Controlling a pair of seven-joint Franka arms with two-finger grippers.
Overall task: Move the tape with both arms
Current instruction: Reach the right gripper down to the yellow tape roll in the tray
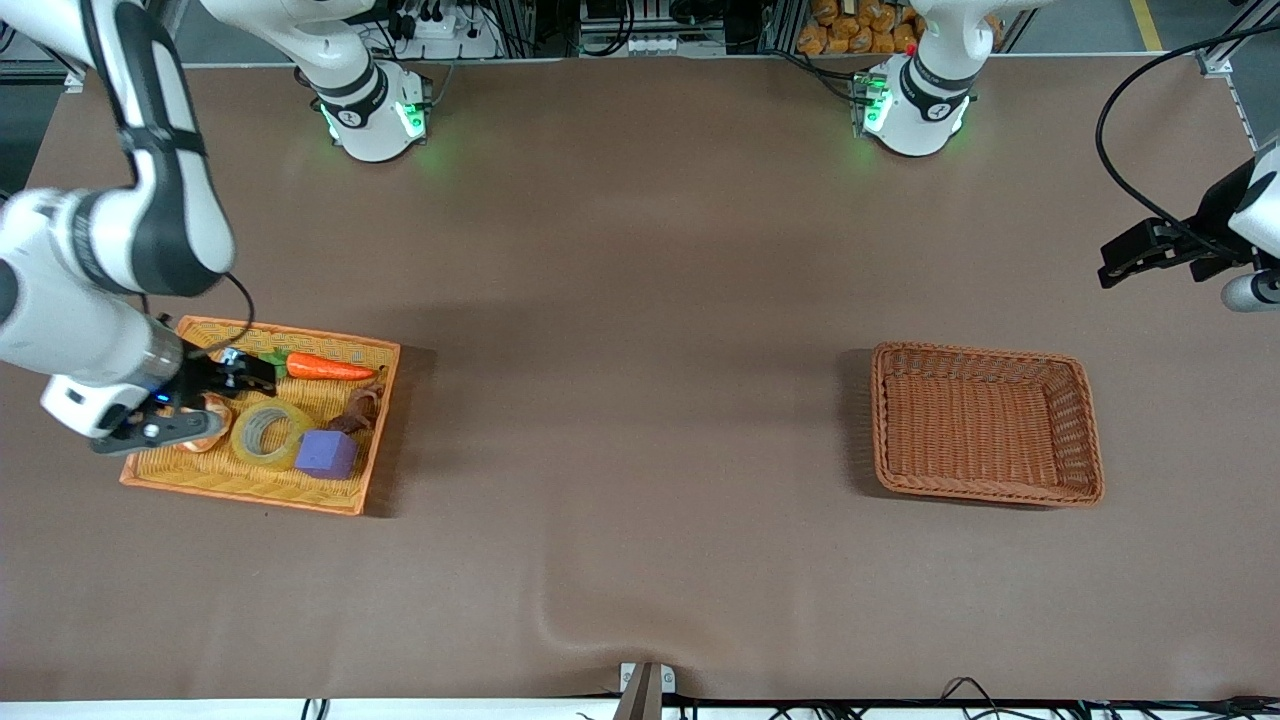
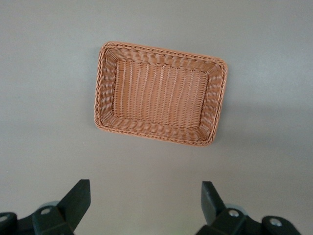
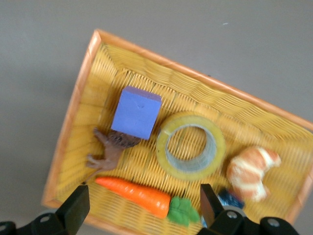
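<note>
I should grab the tape by its ring wall with my right gripper next, to transfer it from the yellow wicker tray.
The tape, a yellowish translucent ring with a pale core, lies flat in the orange-rimmed yellow wicker tray toward the right arm's end of the table. The right wrist view shows it between a purple cube and a croissant. My right gripper hangs open and empty over the tray, its jaws well above the toy carrot, beside the tape. My left gripper is open and empty, up in the air at the left arm's end of the table.
An empty brown wicker basket stands toward the left arm's end, also in the left wrist view. In the tray are the purple cube, the carrot, the croissant and a brown toy animal.
</note>
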